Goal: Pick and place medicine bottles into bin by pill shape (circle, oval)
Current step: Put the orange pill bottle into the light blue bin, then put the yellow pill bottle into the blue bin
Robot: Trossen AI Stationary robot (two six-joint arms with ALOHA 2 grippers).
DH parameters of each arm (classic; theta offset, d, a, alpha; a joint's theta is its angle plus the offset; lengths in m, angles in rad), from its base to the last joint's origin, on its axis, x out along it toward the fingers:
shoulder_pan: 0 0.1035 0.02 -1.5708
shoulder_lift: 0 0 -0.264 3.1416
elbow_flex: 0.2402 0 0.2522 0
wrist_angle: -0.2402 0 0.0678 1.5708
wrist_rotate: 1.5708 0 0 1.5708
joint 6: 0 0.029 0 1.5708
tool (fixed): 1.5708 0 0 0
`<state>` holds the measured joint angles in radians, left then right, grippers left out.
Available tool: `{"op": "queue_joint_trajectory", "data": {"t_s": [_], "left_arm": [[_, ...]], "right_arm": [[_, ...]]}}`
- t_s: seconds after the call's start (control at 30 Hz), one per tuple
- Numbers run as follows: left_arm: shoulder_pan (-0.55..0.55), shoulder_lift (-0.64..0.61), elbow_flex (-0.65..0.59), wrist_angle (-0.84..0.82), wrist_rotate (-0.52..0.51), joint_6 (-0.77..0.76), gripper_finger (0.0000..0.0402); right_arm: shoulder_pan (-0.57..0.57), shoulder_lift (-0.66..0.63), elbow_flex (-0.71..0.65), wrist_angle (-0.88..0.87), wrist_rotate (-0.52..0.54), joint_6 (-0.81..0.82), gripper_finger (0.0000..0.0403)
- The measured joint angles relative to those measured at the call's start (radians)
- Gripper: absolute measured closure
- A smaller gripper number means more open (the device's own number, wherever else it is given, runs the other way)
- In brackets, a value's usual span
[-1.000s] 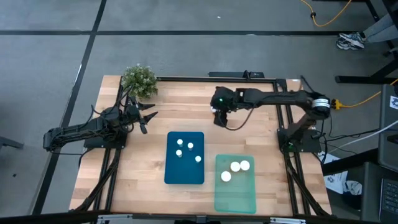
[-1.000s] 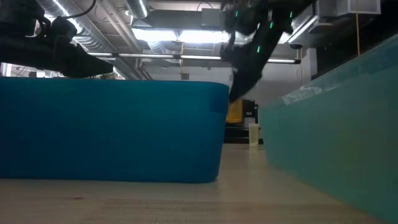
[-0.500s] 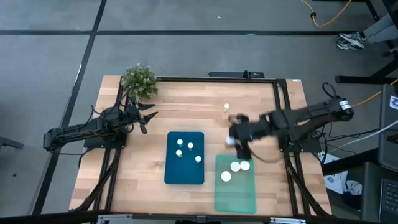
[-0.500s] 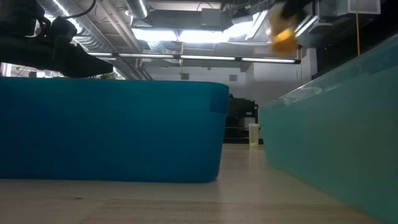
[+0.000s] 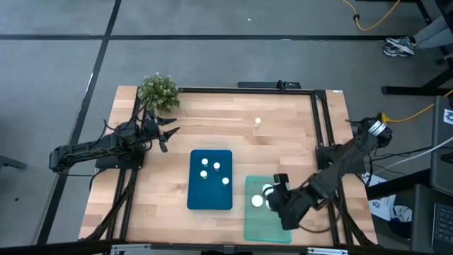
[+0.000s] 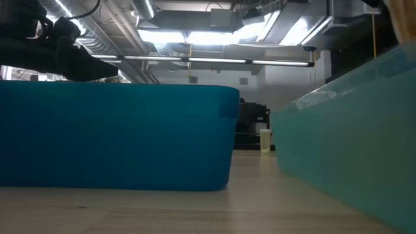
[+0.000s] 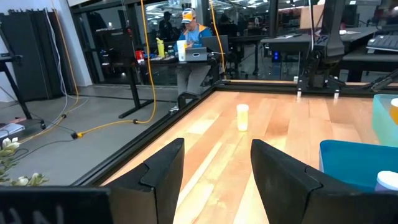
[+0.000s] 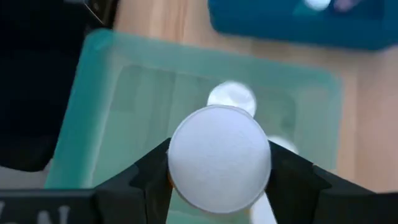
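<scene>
My right gripper should lower the bottle before it lets go, because the large white cap (image 8: 219, 158) is still hanging above the caps in the teal bin (image 8: 143, 118).
My right gripper (image 5: 284, 206) is shut on a white-capped bottle (image 8: 219, 158) above the light teal bin (image 5: 267, 232). Three white-capped bottles (image 5: 257, 201) stand in that bin. The blue bin (image 5: 210, 200) holds several white-capped bottles (image 5: 204, 163). One small pale bottle (image 5: 257, 122) stands upright on the table's far middle; it also shows in the left wrist view (image 7: 242, 117) and the low view (image 6: 264, 140). My left gripper (image 5: 168, 134) waits open and empty at the table's left, near the plant. My right gripper pinches the bottle between its two fingers (image 8: 146, 174), just under the white cap's rim (image 8: 180, 186). The cap hides the body and the exact place of contact. The fingers point down from above. The bottle is upright, lifted clear above the teal bin.
A small green potted plant (image 5: 158, 91) stands at the far left corner. The blue bin (image 6: 117, 136) and the teal bin (image 6: 351, 143) stand side by side near the front edge. Bare wood lies between them and the lone bottle.
My right gripper has lifted an orange-bodied bottle off the table's far middle and carried it toward the near edge, coming over the teal bin. The small pale bottle it stood beside has stayed in place.
</scene>
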<state>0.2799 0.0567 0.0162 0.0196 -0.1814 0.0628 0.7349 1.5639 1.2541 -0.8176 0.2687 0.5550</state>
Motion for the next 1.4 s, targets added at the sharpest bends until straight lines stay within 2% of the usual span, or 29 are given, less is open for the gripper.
{"op": "queue_joint_trajectory", "data": {"t_s": [0.1, 0.4, 0.73, 0.83, 1.13, 1.3, 1.4], "left_arm": [[0.000, 0.000, 0.000, 0.000, 0.000, 0.000, 0.0224], [0.000, 0.000, 0.000, 0.000, 0.000, 0.000, 0.0224], [0.000, 0.000, 0.000, 0.000, 0.000, 0.000, 0.0224], [0.000, 0.000, 0.000, 0.000, 0.000, 0.000, 0.0224], [0.000, 0.000, 0.000, 0.000, 0.000, 0.000, 0.0224], [0.000, 0.000, 0.000, 0.000, 0.000, 0.000, 0.0224], [0.000, 0.000, 0.000, 0.000, 0.000, 0.000, 0.0224]], "right_arm": [[0.017, 0.051, 0.000, 0.003, -0.007, 0.067, 0.0196], [0.031, 0.199, 0.000, 0.011, -0.016, 0.133, 0.0195], [0.031, 0.251, 0.000, 0.015, 0.049, 0.146, 0.0192], [0.030, 0.251, 0.000, 0.016, 0.069, 0.150, 0.0176], [0.030, 0.251, 0.000, 0.003, 0.044, 0.199, 0.0101], [0.026, 0.252, 0.020, -0.038, 0.027, 0.164, 0.0094], [0.025, 0.252, 0.073, -0.097, 0.056, 0.136, 0.0093]]}}
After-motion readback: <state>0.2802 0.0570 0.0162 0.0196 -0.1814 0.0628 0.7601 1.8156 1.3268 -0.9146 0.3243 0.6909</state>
